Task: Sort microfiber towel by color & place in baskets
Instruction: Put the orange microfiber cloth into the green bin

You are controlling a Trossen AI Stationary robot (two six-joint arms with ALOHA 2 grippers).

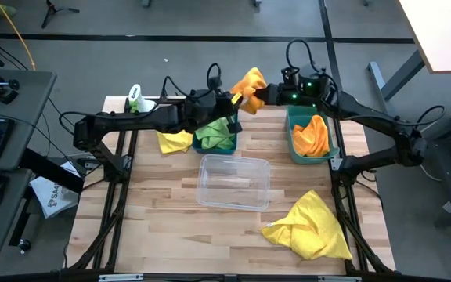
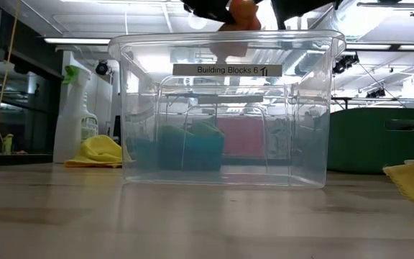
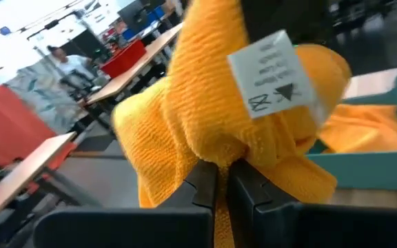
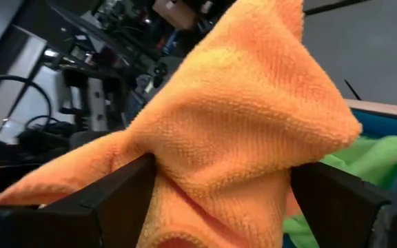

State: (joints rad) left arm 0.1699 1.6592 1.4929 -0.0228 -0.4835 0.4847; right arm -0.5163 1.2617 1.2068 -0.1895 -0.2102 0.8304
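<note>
My right gripper should close now on the hanging orange towel. Closing now would hold it. The towel fills the gap deep between my fingers, with one finger on each side.
An orange towel hangs in the air above the table's far edge, between my two grippers. My left gripper is shut on it, just past the dark blue basket, which holds a lime green towel. My right gripper is open, and its fingers stand on either side of the same towel. The teal basket holds another orange towel. The clear basket stands mid-table. One yellow towel lies beside the blue basket and another lies near the front right. My left gripper pinches a bunched fold of the orange towel between its two fingers, below the white care tag. The towel is lifted clear of the table and puffs out above the fingers. My right gripper: whether its open fingers touch the towel cannot be told.
A white spray bottle with a green top stands at the table's far left corner. The clear basket fills the middle of the low view. Bare wood shows at the front left.
</note>
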